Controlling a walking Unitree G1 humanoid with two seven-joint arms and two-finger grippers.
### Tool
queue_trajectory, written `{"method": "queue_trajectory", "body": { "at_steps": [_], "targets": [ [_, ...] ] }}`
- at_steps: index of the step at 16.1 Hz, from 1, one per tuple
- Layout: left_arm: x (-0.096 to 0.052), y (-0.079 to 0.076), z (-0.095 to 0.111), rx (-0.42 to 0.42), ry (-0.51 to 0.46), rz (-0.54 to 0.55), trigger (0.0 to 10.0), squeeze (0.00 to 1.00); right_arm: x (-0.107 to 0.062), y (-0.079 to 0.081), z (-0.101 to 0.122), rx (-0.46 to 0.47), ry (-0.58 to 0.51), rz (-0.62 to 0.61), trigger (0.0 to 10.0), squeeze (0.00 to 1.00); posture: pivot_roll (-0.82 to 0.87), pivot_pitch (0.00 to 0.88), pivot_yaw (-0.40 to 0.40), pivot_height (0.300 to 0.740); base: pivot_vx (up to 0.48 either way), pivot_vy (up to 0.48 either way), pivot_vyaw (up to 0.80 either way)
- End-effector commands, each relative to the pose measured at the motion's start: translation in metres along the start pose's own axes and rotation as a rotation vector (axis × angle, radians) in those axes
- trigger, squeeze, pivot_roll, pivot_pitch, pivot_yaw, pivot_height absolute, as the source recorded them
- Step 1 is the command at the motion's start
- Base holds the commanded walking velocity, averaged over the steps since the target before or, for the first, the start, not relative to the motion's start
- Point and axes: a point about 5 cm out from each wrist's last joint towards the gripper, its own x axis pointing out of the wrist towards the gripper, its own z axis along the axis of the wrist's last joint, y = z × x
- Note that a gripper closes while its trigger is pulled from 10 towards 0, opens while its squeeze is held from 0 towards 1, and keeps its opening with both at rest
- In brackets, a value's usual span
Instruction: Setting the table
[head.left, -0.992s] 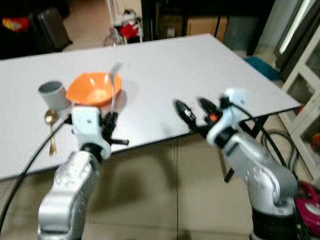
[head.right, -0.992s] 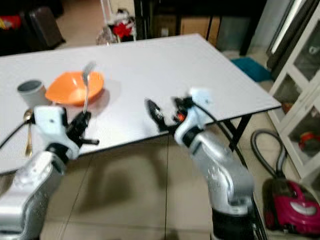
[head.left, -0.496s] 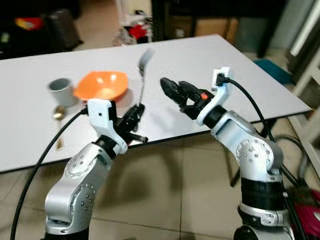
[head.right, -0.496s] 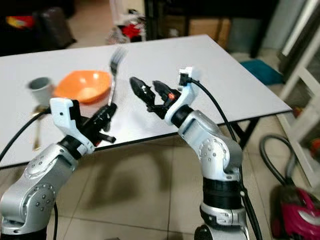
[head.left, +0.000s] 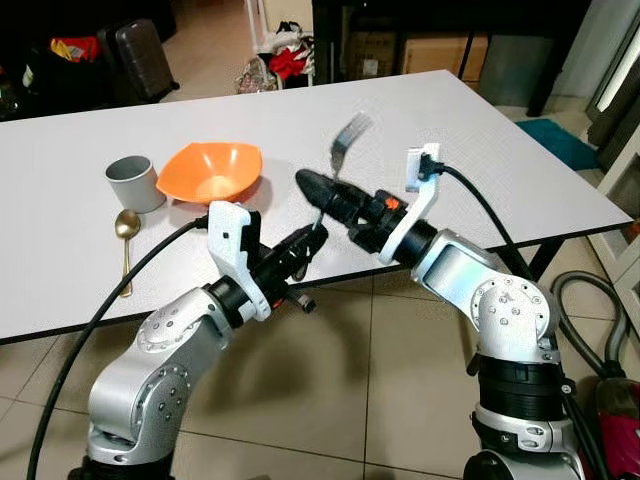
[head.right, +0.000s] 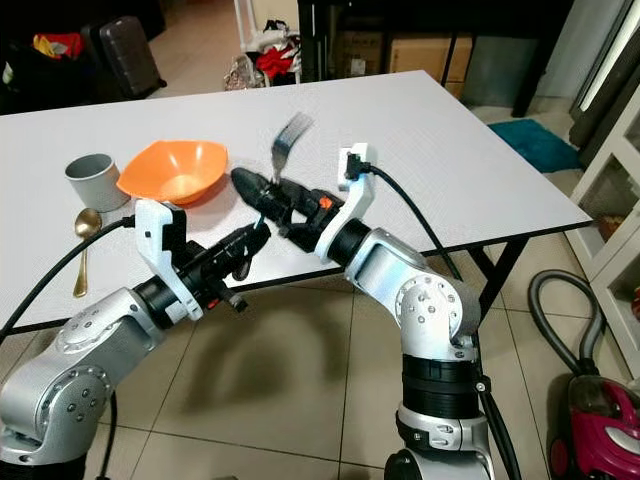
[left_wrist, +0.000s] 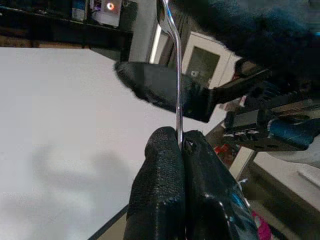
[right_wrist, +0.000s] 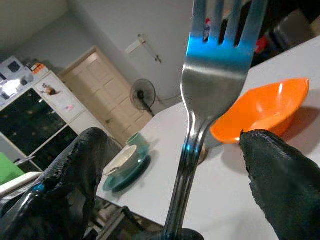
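Note:
My right gripper grabs the fork by its neck (head.left: 336, 169) (right_wrist: 193, 137) next, since the fork's teeth point up and my left gripper covers the fork's lower handle.
A silver fork (head.left: 349, 131) stands upright in the air over the near edge of the white table (head.left: 450, 120). My left gripper (head.left: 305, 240) is shut on the lower end of its handle (left_wrist: 178, 75). My right gripper (head.left: 325, 195) reaches in from the right and is open, one black finger on each side of the fork's neck (right_wrist: 192, 145), apart from it. An orange bowl (head.left: 210, 172), a grey cup (head.left: 133, 182) and a gold spoon (head.left: 125, 235) sit on the table's left part.
The table's near edge runs just under both arms. A white cabinet (head.right: 612, 200) and a pink vacuum cleaner (head.right: 600, 412) with its hose are at the right. A teal mat (head.left: 555, 135) lies beyond the table's right end.
My left gripper has carried the fork up and to the right. My right gripper has swung left, so its open fingers now flank the fork. The camera has shifted too.

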Motion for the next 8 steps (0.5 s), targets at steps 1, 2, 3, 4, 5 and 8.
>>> {"method": "queue_trajectory", "body": {
  "at_steps": [1, 2, 3, 4, 5, 8],
  "targets": [
    [0.0012, -0.0022, 0.0048, 0.053, -0.011, -0.021, 10.0, 0.0, 0.0024, 0.0029, -0.0003, 0.008, 0.012, 0.005, 6.7, 0.0, -0.03, 0.003, 0.075, 0.74, 0.0, 0.0, 0.0],
    [0.0021, -0.0023, 0.0043, 0.08, -0.003, -0.027, 10.0, 0.0, 0.0024, 0.0014, -0.0014, 0.021, 0.011, -0.005, 0.0, 0.0, -0.03, 0.002, 0.075, 0.74, 0.0, 0.0, 0.0],
    [0.0024, -0.0021, 0.0042, 0.085, -0.003, -0.027, 10.0, 0.0, 0.0022, 0.0012, -0.0016, 0.026, 0.01, -0.006, 0.0, 0.0, -0.03, 0.002, 0.074, 0.74, 0.0, 0.0, 0.0],
    [0.0025, -0.0014, 0.0047, 0.085, -0.006, -0.026, 10.0, 0.0, 0.0016, 0.0014, -0.0018, 0.033, 0.012, -0.007, 0.0, 0.0, -0.03, 0.001, 0.074, 0.74, 0.0, 0.0, 0.0],
    [0.0023, -0.0013, 0.0049, 0.088, -0.006, -0.026, 10.0, 0.0, 0.0015, 0.0013, -0.0023, 0.037, 0.011, -0.007, 0.0, 0.0, -0.03, 0.001, 0.074, 0.74, 0.0, 0.0, 0.0],
    [-0.0005, 0.0011, 0.0053, 0.102, -0.006, -0.021, 10.0, 0.0, 0.0014, 0.0008, -0.0039, 0.06, 0.007, -0.005, 0.0, 0.0, -0.02, 0.002, 0.074, 0.74, 0.0, 0.0, 0.0]
  ]
}}
